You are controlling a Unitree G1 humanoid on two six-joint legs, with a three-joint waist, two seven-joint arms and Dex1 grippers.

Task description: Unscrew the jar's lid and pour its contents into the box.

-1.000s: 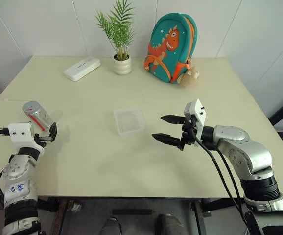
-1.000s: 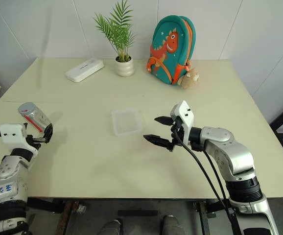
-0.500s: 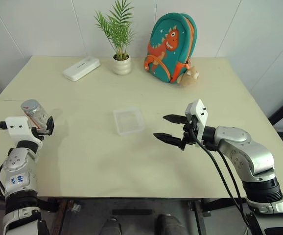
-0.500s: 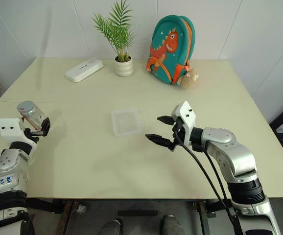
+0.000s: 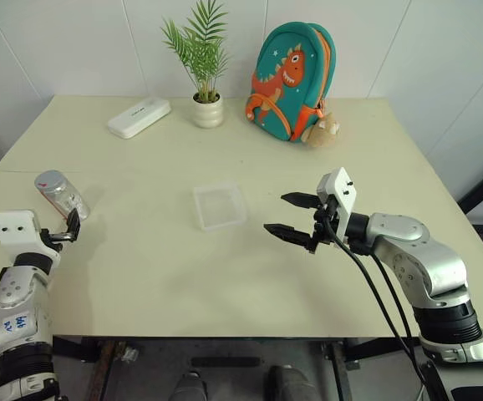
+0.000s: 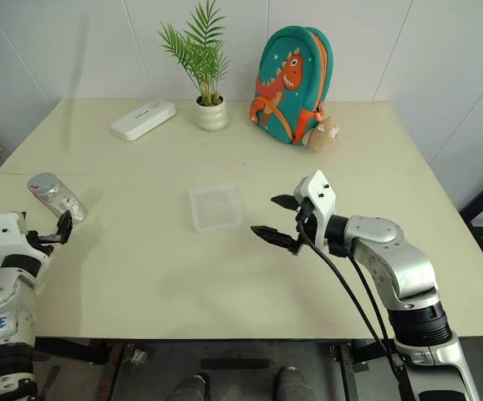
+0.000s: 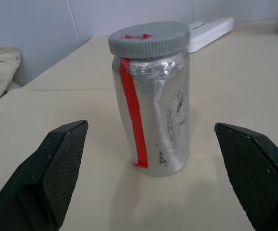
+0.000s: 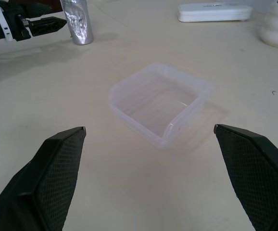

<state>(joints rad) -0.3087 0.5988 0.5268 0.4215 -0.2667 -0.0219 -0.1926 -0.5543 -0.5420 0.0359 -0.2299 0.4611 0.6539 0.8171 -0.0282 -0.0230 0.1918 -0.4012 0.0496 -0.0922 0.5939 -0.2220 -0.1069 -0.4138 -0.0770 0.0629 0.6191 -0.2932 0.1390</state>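
Observation:
The tabletop shows between my fingers and the silvery jar's body (image 5: pixel 68 200), so my left gripper would miss if it closed now. It needs to move about 6 cm outward to the jar and rise about 2 cm before it closes on the jar.
The jar (image 5: pixel 61 195), silvery with a red stripe, stands upright on the table at the far left, and the grey lid (image 7: pixel 148 38) is screwed on top. Its contents cannot be seen through the wall. My left gripper (image 5: pixel 66 230) is open just short of the jar, and its black fingers (image 7: pixel 57 163) point toward the jar without touching it. The clear plastic box (image 5: pixel 220 205) sits mid-table and looks empty in the right wrist view (image 8: pixel 158 103). To the right of the box my right gripper (image 5: pixel 275 213) hovers open, pointing at the box with nothing between its fingers.
A white oblong case (image 5: pixel 139 116), a potted plant (image 5: pixel 207 109) and a teal dinosaur backpack (image 5: pixel 292 71) with a small plush toy (image 5: pixel 322 131) line the far side of the table. Bare tabletop lies between the jar and the box.
My left gripper has drawn back from the jar toward the near left edge. The jar, earlier tilted between its fingers, now stands free on the table. The right gripper has stayed put.

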